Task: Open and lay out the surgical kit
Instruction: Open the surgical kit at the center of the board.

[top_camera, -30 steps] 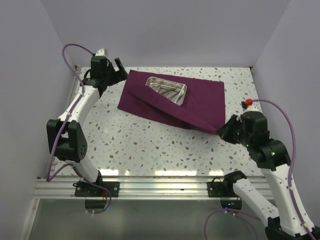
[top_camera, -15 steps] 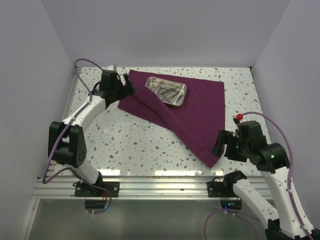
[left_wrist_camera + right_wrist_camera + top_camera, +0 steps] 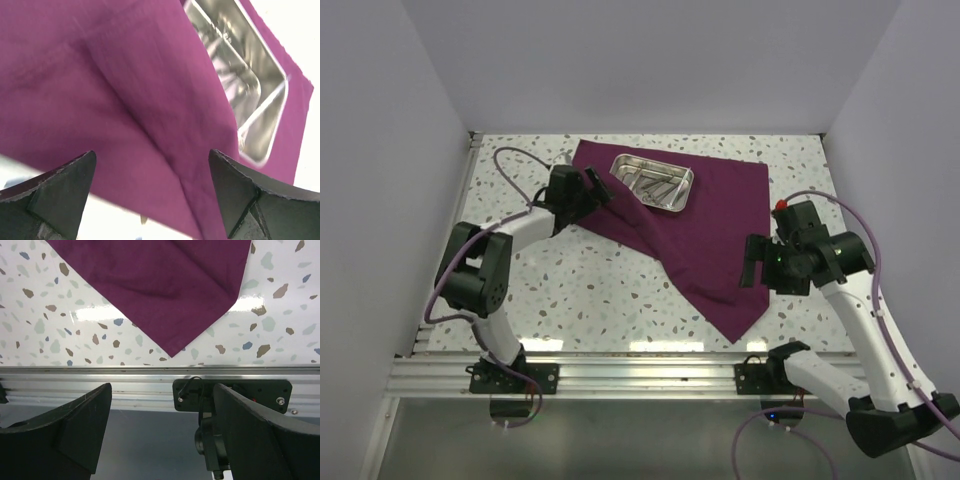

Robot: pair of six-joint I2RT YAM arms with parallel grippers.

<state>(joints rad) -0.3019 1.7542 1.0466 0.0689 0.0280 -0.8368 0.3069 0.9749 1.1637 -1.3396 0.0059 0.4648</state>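
My left gripper is next to take hold of the cloth wrap's folded-over loose corner [image 3: 621, 205] [image 3: 150, 80] beside the tray, and it needs to do so to pull the flap open and flat.
The dark purple cloth wrap [image 3: 710, 225] lies spread on the table, one corner pointing at the near edge [image 3: 172, 347]. A fold runs along its left part [image 3: 150, 115]. The shiny steel tray [image 3: 653, 182] sits on the cloth at the back, with silvery instruments [image 3: 658, 186] inside; I cannot tell them apart. My left gripper [image 3: 597, 189] hovers open over the cloth's left fold, the tray [image 3: 250, 100] just beyond its fingers [image 3: 235, 195]. My right gripper [image 3: 751, 262] hangs open and empty above the cloth's right edge, looking down past the near corner.
A metal rail [image 3: 620, 375] with the black arm mounts [image 3: 235, 392] runs along the near edge. White walls close in the speckled table [image 3: 570, 290] on the left, back and right. Purple cables [image 3: 515, 165] loop off both arms.
My right gripper dragged the cloth's corner toward the near edge, opened and let it go, ending a little lower. My left gripper moved right from the back-left corner to over the cloth's left fold.
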